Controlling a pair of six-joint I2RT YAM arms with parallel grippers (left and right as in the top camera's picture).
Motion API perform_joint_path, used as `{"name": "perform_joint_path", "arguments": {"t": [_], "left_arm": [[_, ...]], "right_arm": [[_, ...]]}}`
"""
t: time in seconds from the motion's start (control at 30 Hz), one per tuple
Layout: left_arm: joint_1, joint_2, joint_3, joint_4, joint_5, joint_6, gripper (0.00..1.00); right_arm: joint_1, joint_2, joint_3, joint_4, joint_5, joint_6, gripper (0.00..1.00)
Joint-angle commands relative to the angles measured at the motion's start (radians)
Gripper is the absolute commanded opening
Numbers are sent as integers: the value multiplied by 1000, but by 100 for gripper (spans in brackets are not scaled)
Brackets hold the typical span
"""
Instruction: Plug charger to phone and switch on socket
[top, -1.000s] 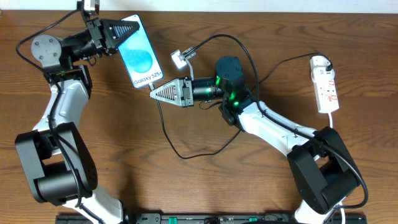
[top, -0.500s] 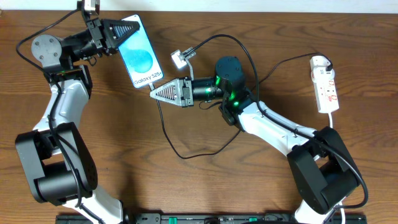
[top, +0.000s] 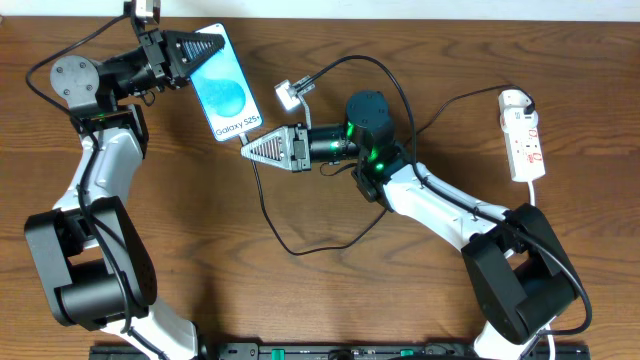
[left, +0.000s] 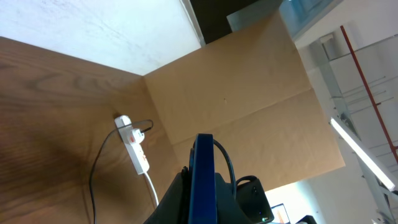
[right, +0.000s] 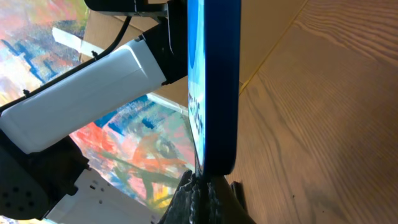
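Note:
The charger tip (top: 244, 139) ahead of my right gripper's fingers goes straight into the phone's near edge (top: 239, 133). The charger would stay plugged in if released, so my right gripper will open its fingers.
The phone (top: 228, 92), blue screen up with dark "Galaxy" text, is held at the table's back left by its far end in my shut left gripper (top: 212, 45). In the left wrist view the phone (left: 202, 174) shows edge-on between the jaws of that gripper (left: 202, 208). My right gripper (top: 250, 150) is shut on the charger tip, right against the phone's near end. The right wrist view shows the phone (right: 214, 87) meeting the right gripper (right: 202, 186); the tip itself is hidden. The charger cable (top: 285, 240) loops across the table toward the white socket (top: 525, 135) at the far right.
The socket (left: 135, 152) with its thick white cord lies near the table's right edge. Brown cardboard walls (left: 236, 87) stand at the table's left and right sides. The cable's slack loop lies on the wood in front of the right arm (top: 430, 200).

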Motion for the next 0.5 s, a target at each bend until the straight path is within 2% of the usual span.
{"name": "perform_joint_path", "arguments": {"t": [0.0, 0.47], "left_arm": [[-12, -27, 13, 9, 85, -2, 7], [-12, -27, 13, 9, 85, -2, 8]], "right_arm": [[-16, 6, 11, 10, 122, 11, 1], [-28, 6, 11, 41, 134, 49, 1]]}}
